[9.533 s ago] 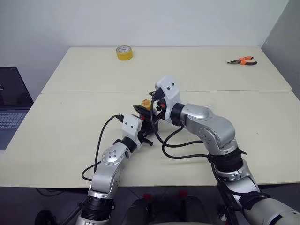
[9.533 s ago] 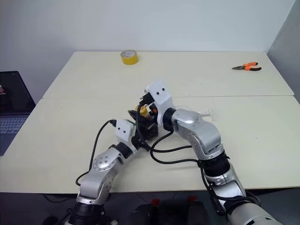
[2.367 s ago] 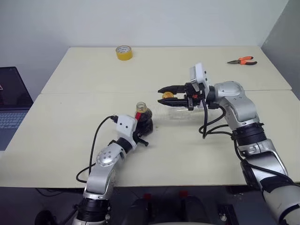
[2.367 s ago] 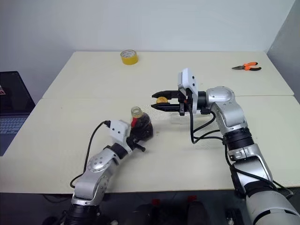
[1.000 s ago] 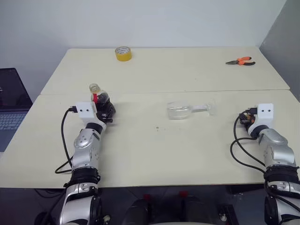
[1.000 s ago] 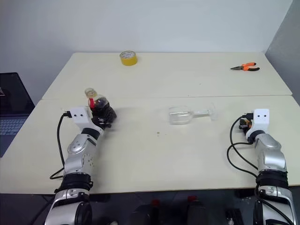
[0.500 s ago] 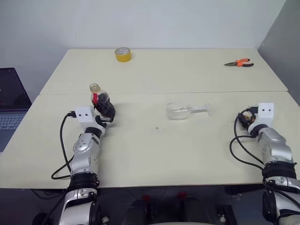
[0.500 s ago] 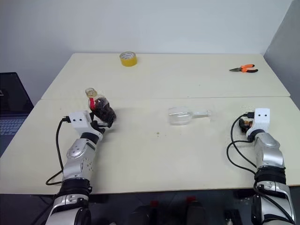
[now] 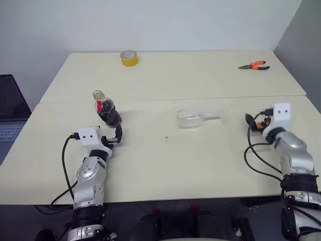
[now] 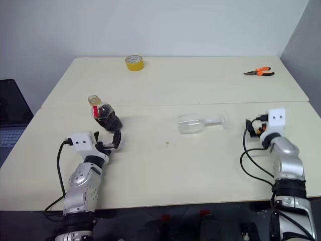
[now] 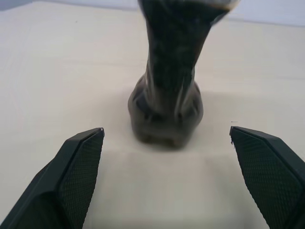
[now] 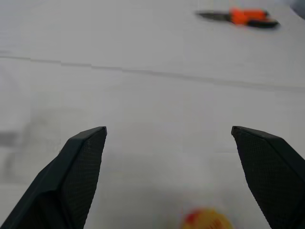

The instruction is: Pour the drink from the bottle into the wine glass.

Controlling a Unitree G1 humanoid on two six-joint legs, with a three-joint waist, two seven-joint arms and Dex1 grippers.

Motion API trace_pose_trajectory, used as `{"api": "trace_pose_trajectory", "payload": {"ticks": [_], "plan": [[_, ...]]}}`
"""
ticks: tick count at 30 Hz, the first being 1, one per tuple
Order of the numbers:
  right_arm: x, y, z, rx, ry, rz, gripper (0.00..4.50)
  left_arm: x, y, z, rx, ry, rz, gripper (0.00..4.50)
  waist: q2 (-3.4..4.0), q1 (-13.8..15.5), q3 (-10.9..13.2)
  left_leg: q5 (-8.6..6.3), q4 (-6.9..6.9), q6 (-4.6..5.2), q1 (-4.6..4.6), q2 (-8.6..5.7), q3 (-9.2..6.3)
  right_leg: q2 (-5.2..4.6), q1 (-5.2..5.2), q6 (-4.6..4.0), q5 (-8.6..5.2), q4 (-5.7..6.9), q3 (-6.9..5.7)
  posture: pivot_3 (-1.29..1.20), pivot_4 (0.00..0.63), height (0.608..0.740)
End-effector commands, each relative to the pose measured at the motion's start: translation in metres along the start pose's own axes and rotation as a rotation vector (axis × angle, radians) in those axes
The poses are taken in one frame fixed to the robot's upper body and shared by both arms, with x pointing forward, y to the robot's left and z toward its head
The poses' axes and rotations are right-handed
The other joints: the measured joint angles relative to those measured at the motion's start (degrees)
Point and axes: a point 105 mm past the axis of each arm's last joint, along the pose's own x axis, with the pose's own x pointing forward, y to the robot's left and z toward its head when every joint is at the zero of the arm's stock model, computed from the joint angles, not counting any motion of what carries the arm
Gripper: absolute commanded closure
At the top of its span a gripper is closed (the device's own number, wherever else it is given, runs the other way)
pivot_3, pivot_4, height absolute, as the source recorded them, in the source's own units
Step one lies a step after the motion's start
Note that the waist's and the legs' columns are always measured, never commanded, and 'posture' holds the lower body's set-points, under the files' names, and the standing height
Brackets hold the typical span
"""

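The left gripper grabs the bottle by the narrow waist [image 9: 109,114] next, ready to pour, since the bottle bulges above and flares out at its base [image 9: 115,121].
The bottle [image 9: 106,110] stands on the near table at the left, its mouth open, its body dark with the drink [image 11: 167,95]. My left gripper [image 9: 110,136] is open just short of it; in the left wrist view the bottle stands a little beyond the wide-apart fingers [image 11: 78,167], untouched. The wine glass [image 9: 190,118] lies on its side at the table's middle, bowl to the left, with no liquid in it. My right gripper [image 9: 253,123] is open at the right, holding nothing. A small yellow cap [image 12: 206,220] lies on the table just under it.
A yellow tape roll [image 9: 129,57] sits at the far left of the back table. Orange pliers [image 9: 254,65] lie at its far right. A laptop [image 9: 7,110] stands off the table's left side. A seam [image 12: 152,72] runs between the two tables.
My left gripper has let go of the bottle and drawn back towards me, leaving it standing. My right gripper has opened and lifted a little.
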Motion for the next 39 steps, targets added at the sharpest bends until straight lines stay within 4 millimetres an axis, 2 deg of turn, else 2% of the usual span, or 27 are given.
{"api": "trace_pose_trajectory", "payload": {"ticks": [1,5,9,13,16,18,21,28,34,39], "plan": [[-0.005,0.007,0.045,-0.222,-0.049,0.117,0.02,-0.016,-0.008,0.007,-0.001,-0.013,-0.044,0.0,0.0,0.21,0.0,0.0,0.0,0.0,0.0,0.0,-0.01,0.0,0.0,0.0,0.0,-0.01,-0.01,0.0,0.15,0.74],[-0.011,0.017,0.054,-0.5,0.027,0.251,0.02,-0.037,-0.021,-0.004,0.01,0.047,-0.139,0.0,0.0,1.02,0.0,-0.01,0.0,0.01,0.01,0.01,-0.02,0.0,0.05,0.0,0.0,-0.09,-0.03,0.0,0.15,0.74],[-0.008,0.038,0.073,-0.735,0.079,0.413,0.02,-0.052,-0.059,-0.009,0.111,0.113,-0.383,0.0,0.31,1.08,0.16,-0.01,0.05,0.02,0.02,0.01,0.04,0.01,0.09,0.0,0.0,-0.06,0.0,0.0,0.15,0.74],[0.001,0.054,0.083,-0.826,0.097,0.5,0.02,-0.054,-0.09,-0.004,0.144,0.117,-0.528,0.0,0.38,1.15,0.19,-0.01,-0.01,0.02,0.0,0.03,0.01,0.02,0.06,0.0,-0.01,-0.09,-0.04,0.0,0.15,0.74],[0.01,0.075,0.092,-0.846,0.096,0.595,0.02,-0.053,-0.12,0.004,0.19,0.11,-0.652,0.0,0.34,1.18,0.21,-0.01,0.0,0.02,-0.02,0.02,-0.01,0.01,0.07,0.0,-0.01,-0.12,-0.06,0.0,0.15,0.74],[0.014,0.084,0.091,-0.86,0.112,0.634,0.02,-0.053,-0.132,0.007,0.216,0.11,-0.703,0.0,0.35,1.13,0.21,-0.01,0.01,0.02,-0.01,0.02,0.01,0.01,0.07,0.0,-0.01,-0.09,-0.04,0.0,0.15,0.74],[0.021,0.094,0.088,-0.902,0.107,0.661,0.02,-0.053,-0.139,0.009,0.253,0.112,-0.735,0.0,0.35,1.12,0.21,-0.01,-0.01,0.01,-0.02,0.02,-0.02,0.01,0.05,0.0,-0.01,-0.11,-0.05,0.0,0.15,0.74],[0.024,0.111,0.074,-0.921,0.146,0.741,0.02,-0.056,-0.136,0.007,0.308,0.109,-0.743,0.0,0.36,1.13,0.22,0.0,-0.03,0.01,-0.06,0.01,-0.02,-0.01,-0.03,0.0,0.0,-0.1,-0.05,0.0,0.15,0.74],[0.032,0.105,0.055,-0.948,0.241,0.723,0.02,-0.056,-0.143,0.012,0.293,0.068,-0.743,0.0,0.36,1.17,0.22,0.0,-0.01,0.01,-0.06,-0.01,-0.02,-0.02,-0.02,0.0,0.0,-0.1,-0.06,0.0,0.15,0.74],[0.042,0.105,0.05,-0.94,0.26,0.705,0.02,-0.057,-0.146,0.025,0.252,-0.009,-0.737,0.0,0.36,1.13,0.22,0.0,-0.02,0.0,-0.06,0.01,-0.01,-0.01,-0.04,0.0,0.0,-0.1,-0.06,0.0,0.15,0.74]]}}
